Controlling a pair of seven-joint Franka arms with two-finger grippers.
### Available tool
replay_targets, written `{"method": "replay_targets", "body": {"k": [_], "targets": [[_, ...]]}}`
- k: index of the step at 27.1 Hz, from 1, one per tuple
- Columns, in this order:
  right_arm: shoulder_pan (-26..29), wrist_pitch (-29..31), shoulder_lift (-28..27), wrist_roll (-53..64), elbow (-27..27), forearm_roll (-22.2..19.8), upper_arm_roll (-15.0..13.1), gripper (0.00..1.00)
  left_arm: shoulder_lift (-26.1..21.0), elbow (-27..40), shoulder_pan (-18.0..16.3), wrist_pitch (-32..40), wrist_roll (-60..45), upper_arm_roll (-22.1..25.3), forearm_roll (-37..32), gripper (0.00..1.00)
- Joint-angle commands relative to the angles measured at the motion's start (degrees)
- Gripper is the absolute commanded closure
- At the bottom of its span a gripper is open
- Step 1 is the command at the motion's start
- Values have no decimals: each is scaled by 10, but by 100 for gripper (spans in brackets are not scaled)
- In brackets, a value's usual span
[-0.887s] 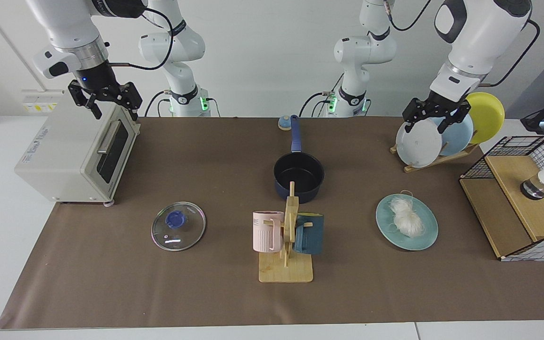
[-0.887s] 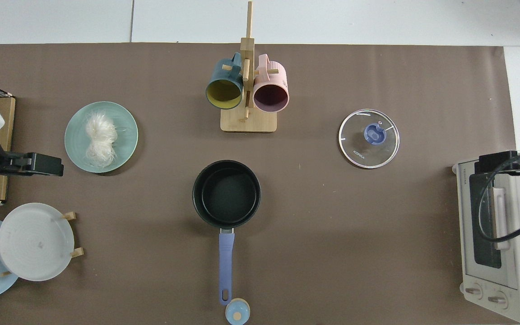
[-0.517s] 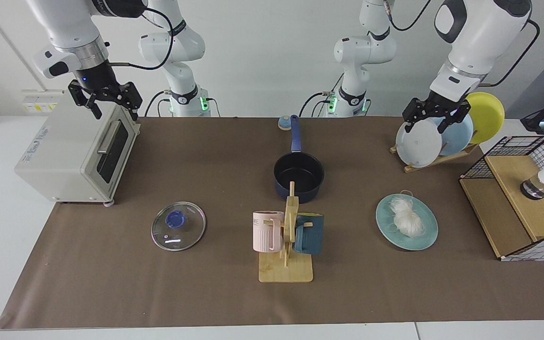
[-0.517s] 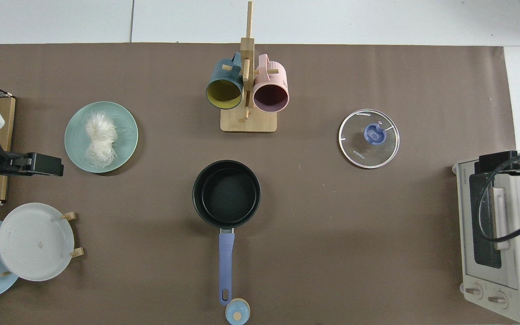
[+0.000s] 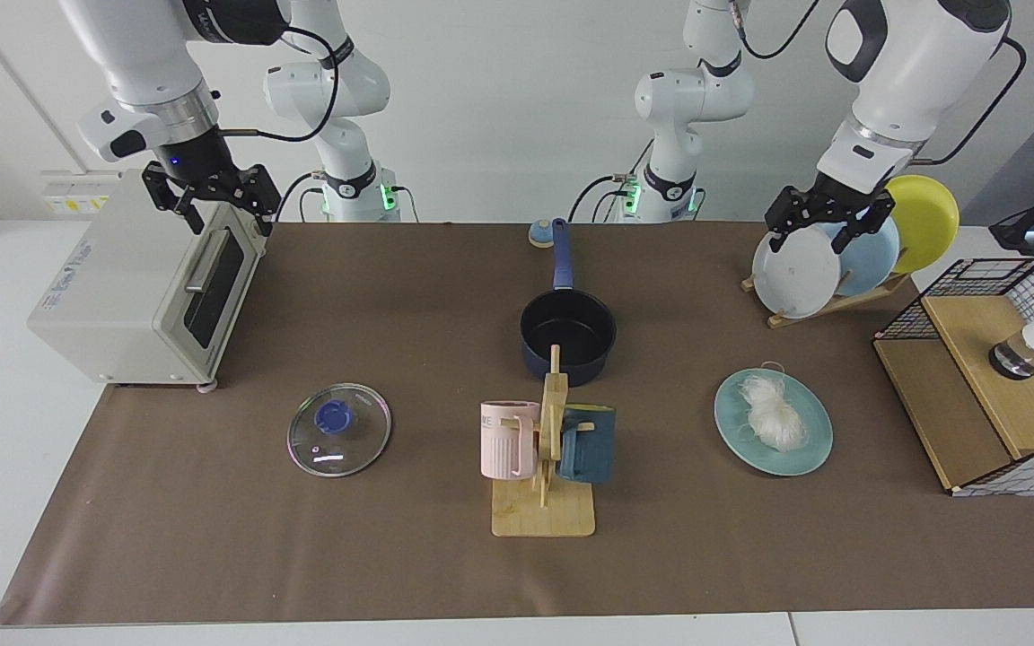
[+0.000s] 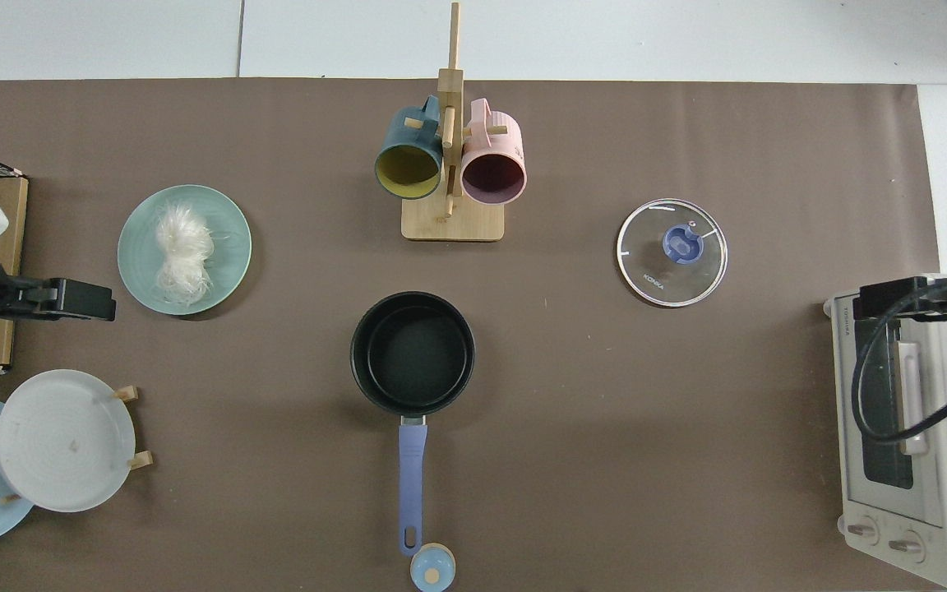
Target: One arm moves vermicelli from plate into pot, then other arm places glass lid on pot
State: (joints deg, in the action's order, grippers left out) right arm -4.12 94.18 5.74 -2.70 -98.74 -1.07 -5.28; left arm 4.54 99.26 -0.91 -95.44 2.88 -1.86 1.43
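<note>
The lid's wide glass disc [image 5: 360, 443] lies flat on the mat, so the right gripper next needs to grab the glass lid by its raised blue knob [image 5: 333, 416] to place it.
The vermicelli [image 5: 773, 414] [image 6: 182, 251] lies as a white bundle on the teal plate [image 5: 811, 449] [image 6: 231, 247]. The navy pot [image 5: 568, 334] [image 6: 412, 353] stands empty mid-table, its blue handle pointing toward the arm bases. The glass lid [image 5: 339, 432] [image 6: 672, 255] rests flat on the mat, blue knob up. My left gripper [image 5: 818, 235] [image 6: 71, 298] hangs open in front of the plate rack, well behind the teal plate. My right gripper [image 5: 223, 218] [image 6: 893, 296] hovers open over the toaster oven's upper front edge, far from the lid. Neither holds anything.
A wooden mug tree [image 5: 546, 467] [image 6: 450, 164] with a pink and a dark teal mug stands in front of the pot. A toaster oven [image 5: 122, 287], a rack of white, sky-blue and yellow plates [image 5: 800, 269], a wire-and-wood basket [image 5: 993, 386] and a small round blue object [image 5: 539, 233] line the edges.
My right gripper has shifted a little toward the table's middle, above the toaster oven. The left arm and all objects are unmoved.
</note>
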Motion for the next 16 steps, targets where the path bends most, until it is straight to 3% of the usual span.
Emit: {"method": "replay_targets", "body": {"k": [1,9,16], "targets": [[-11,42,-22,13,-17,5,0,0,4,0,6,-3,-2,4,-6,0],[-14,120,-66,15,-13,9,3,0,4,0,6,11,1,3,-6,0],[-14,179,-113,12,-12,34,17,0,-23,-1,3,-83,1,4,-6,0]]}}
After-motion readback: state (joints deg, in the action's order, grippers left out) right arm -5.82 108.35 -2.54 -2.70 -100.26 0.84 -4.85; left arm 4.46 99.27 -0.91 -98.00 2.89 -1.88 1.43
